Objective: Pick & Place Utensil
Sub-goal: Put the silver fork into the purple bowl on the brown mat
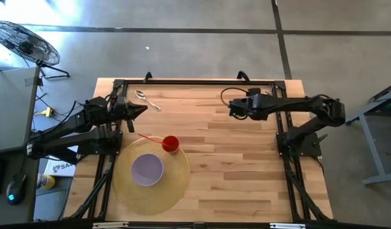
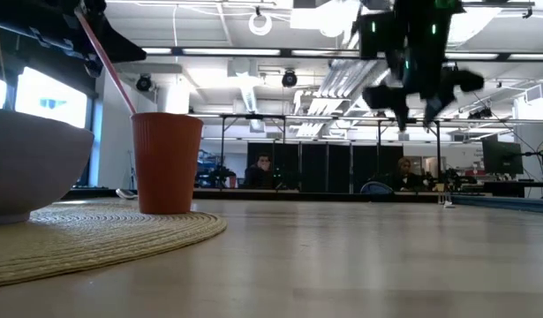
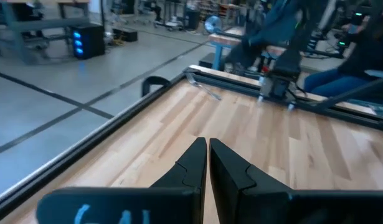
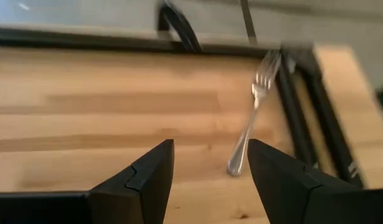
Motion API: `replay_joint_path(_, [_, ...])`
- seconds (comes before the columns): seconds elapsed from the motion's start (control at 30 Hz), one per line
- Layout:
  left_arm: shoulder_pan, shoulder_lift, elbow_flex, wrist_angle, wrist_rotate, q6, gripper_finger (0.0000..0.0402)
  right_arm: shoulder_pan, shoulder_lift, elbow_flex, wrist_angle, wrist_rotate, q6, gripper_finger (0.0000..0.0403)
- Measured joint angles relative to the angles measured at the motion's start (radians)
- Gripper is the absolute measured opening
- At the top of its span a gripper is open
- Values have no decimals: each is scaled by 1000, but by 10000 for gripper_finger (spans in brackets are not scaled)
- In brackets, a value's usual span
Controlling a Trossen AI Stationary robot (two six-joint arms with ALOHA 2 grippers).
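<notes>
I need to grab the fork by its handle with my right gripper next, so that it can be brought to the purple bowl.
A silver fork lies flat on the wood near the table's far right corner; the right wrist view shows its tines, and it also appears in the left wrist view as the fork. My left gripper hovers just on the near side of a spoon, shut and touching nothing. My right gripper is over the far right of the table, open, raised above the wood and pointing toward the fork.
A round woven yellow mat lies at the near left. On it stand a lavender bowl and a red cup with a red straw leaning toward the left. Black frame rails border the table. Bare wood stretches across the right half.
</notes>
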Motion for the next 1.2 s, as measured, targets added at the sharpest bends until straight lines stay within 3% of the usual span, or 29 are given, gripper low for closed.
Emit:
replay_joint_path(0.17, [0, -27, 0, -7, -11, 0, 16, -143, 5, -205, 240, -99, -2, 199])
replay_joint_path(0.47, [0, -28, 0, -31, -11, 0, 16, -292, 3, -429, 549, -159, 51, 176])
replay_joint_path(0.9, [0, -28, 0, -29, -8, 0, 16, -307, 1, -602, 832, -156, -21, 73])
replay_joint_path(1.2, [0, -28, 0, -29, -8, 0, 16, -269, 0, -604, 835, -186, -83, 24])
